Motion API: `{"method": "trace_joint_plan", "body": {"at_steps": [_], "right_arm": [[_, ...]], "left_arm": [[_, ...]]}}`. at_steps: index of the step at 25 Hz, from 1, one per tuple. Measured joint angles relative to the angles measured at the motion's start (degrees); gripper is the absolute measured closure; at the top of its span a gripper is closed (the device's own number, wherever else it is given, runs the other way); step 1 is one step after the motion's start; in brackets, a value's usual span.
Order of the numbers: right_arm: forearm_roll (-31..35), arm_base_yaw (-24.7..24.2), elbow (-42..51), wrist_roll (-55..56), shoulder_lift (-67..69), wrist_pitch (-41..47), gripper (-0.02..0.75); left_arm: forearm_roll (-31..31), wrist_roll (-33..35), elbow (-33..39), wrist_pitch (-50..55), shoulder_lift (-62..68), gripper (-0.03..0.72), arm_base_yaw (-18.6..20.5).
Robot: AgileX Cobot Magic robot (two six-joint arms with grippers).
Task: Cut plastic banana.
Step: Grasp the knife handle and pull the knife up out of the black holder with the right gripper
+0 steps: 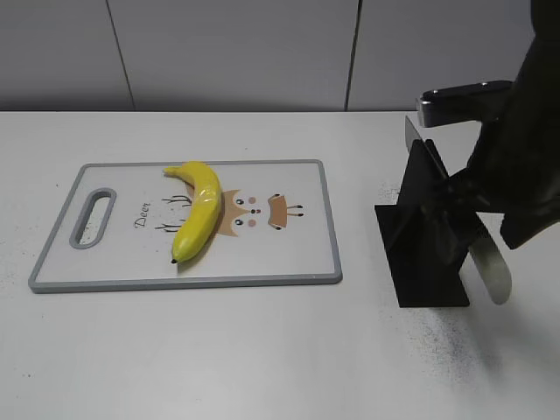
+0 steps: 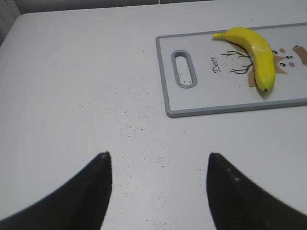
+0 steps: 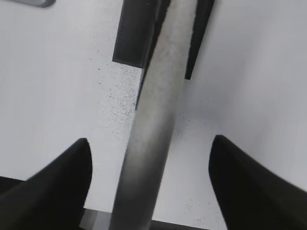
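I need to grab the knife by its white handle (image 1: pixel 412 131) with my right gripper next, so its blade stays free to cut the plastic banana (image 1: pixel 199 219).
The plastic banana (image 1: pixel 199 219) is yellow and curved and lies whole on the middle of a white cutting board (image 1: pixel 297 258) with a grey rim and a deer print. It also shows in the left wrist view (image 2: pixel 256 48). A knife (image 1: pixel 488 267) with a steel blade sits slanted in a black stand (image 1: pixel 424 254) to the right of the board. My right arm (image 1: pixel 521 157) is at the knife. My right gripper (image 3: pixel 151 139) is open, its fingers well apart on either side of the handle (image 3: pixel 158 96). My left gripper (image 2: pixel 158 154) is open and empty over bare table, in front of the board's left end (image 2: pixel 201 98).
The board has a handle slot (image 1: pixel 92 217) at its left end. The white table is speckled with dark specks around the stand (image 3: pixel 134 33). A grey panelled wall runs along the back edge of the table.
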Motion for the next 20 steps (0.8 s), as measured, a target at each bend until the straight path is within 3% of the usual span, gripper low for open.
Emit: {"method": "trace_joint_plan", "body": {"at_steps": [9, 11, 16, 20], "right_arm": [[-0.5, 0.0, 0.0, 4.5, 4.8, -1.4, 0.271], [-0.5, 0.0, 0.0, 5.5, 5.0, -1.7, 0.325], [-0.1, 0.1, 0.0, 8.5, 5.0, -1.9, 0.575], [0.5, 0.1, 0.0, 8.8, 5.0, -1.7, 0.576]], "left_arm": [[0.0, 0.0, 0.0, 0.0, 0.0, 0.101, 0.0], [0.0, 0.0, 0.0, 0.0, 0.0, 0.101, 0.0], [0.0, 0.0, 0.0, 0.0, 0.0, 0.101, 0.0], [0.0, 0.0, 0.0, 0.0, 0.0, 0.101, 0.0]]}}
